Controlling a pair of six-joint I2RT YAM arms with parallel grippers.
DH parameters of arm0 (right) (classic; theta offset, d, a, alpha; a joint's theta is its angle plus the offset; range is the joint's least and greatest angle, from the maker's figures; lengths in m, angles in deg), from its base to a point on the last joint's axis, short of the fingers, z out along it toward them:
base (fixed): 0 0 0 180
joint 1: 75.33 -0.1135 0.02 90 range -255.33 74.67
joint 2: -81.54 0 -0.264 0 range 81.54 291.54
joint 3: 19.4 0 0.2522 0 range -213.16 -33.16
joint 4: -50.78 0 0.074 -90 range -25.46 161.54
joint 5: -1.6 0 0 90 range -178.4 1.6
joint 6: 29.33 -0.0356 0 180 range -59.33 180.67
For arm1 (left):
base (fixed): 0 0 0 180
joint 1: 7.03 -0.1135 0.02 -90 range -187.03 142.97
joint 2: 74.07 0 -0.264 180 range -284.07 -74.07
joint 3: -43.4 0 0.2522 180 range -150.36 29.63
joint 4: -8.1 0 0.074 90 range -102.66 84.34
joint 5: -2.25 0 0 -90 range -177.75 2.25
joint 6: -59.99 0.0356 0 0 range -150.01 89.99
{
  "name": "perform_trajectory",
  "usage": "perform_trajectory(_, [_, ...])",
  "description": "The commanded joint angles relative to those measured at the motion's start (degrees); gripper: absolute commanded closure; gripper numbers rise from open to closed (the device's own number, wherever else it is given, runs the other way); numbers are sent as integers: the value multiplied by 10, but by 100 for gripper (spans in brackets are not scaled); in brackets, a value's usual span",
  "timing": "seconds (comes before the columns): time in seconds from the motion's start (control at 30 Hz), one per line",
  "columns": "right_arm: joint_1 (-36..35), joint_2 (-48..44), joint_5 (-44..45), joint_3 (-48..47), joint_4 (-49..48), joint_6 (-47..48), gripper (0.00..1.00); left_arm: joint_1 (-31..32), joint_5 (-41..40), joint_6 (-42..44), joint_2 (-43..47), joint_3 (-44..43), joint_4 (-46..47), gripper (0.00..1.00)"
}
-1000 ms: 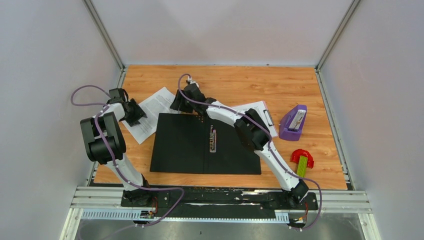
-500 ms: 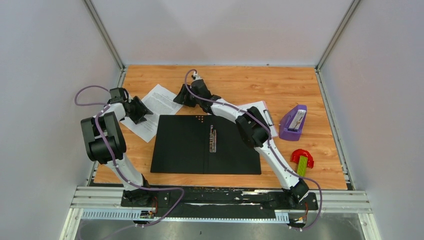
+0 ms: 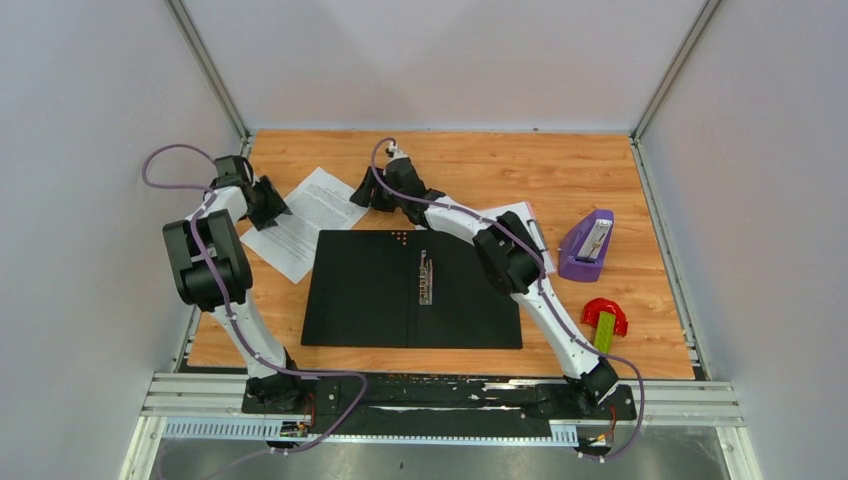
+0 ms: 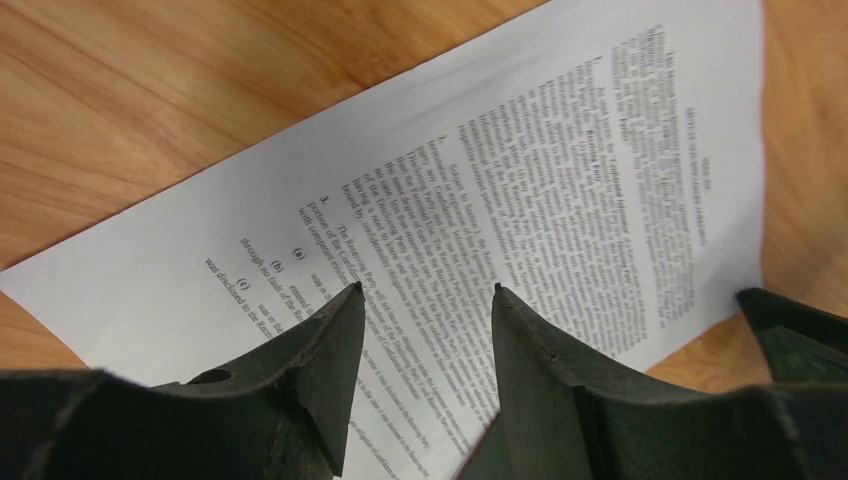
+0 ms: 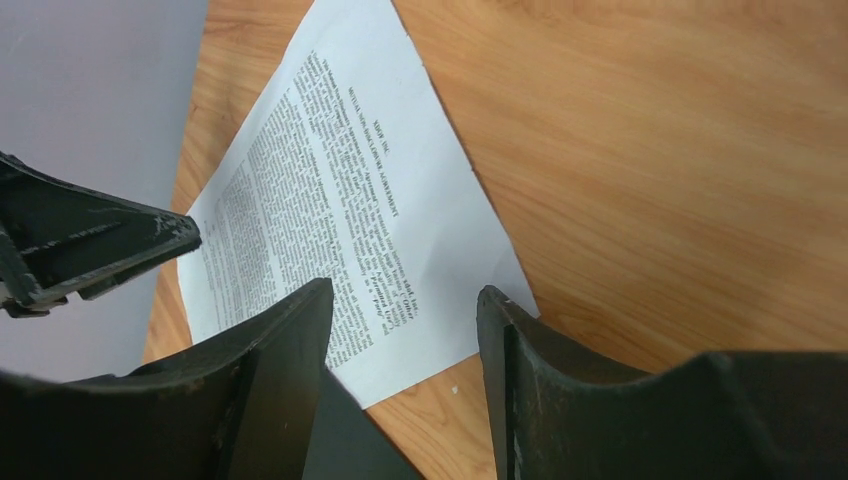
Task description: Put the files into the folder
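Note:
The robot's right gripper will pinch the printed sheet by its blank-margin corner, so the opposite long edge stays free to meet the folder's ring clip.
The folder lies open on the table, black inside up, with a metal ring clip on its spine. One printed white sheet of the files lies flat at the folder's far left corner, partly under the folder's edge. My left gripper is open and empty over the sheet's left edge; in the left wrist view the gripper hangs above the text. My right gripper is open and empty over the sheet's right corner; in the right wrist view the gripper frames the sheet and the folder corner.
A pink clipboard holding paper lies under my right arm, right of the folder. A purple stapler and a red and green object stand at the right. Grey walls close in the table on three sides.
My right gripper has drawn back from the folder's far edge toward the far side. My left gripper has moved farther away and left. The sheet has shifted and turned a little; more of it shows.

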Motion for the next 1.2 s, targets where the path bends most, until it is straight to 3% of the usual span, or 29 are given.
perform_trajectory(0.0, [10, -49, 25, 9, 5, 27, 44, 1, -35, 28, -37, -10, -27, 43])
perform_trajectory(0.2, [12, -52, 39, 20, -4, 30, 44, 1, -40, 30, -57, -15, -38, 43])
perform_trajectory(0.47, [5, -41, 71, 20, 55, 37, 45, 0, -41, 29, -56, -9, -39, 43])
perform_trajectory(0.6, [-5, -19, 43, -4, 67, 36, 45, 0, -38, 27, -52, -4, -37, 43])
perform_trajectory(0.83, [-19, -3, -20, 23, -35, -32, 46, 1, -25, 21, -44, 7, -33, 43])
perform_trajectory(1.0, [-17, 7, -10, 18, -62, -51, 47, 0, -17, 18, -38, 18, -31, 43])
perform_trajectory(1.17, [-14, 19, 26, 7, -61, -56, 57, 0, -9, 15, -31, 30, -27, 44])
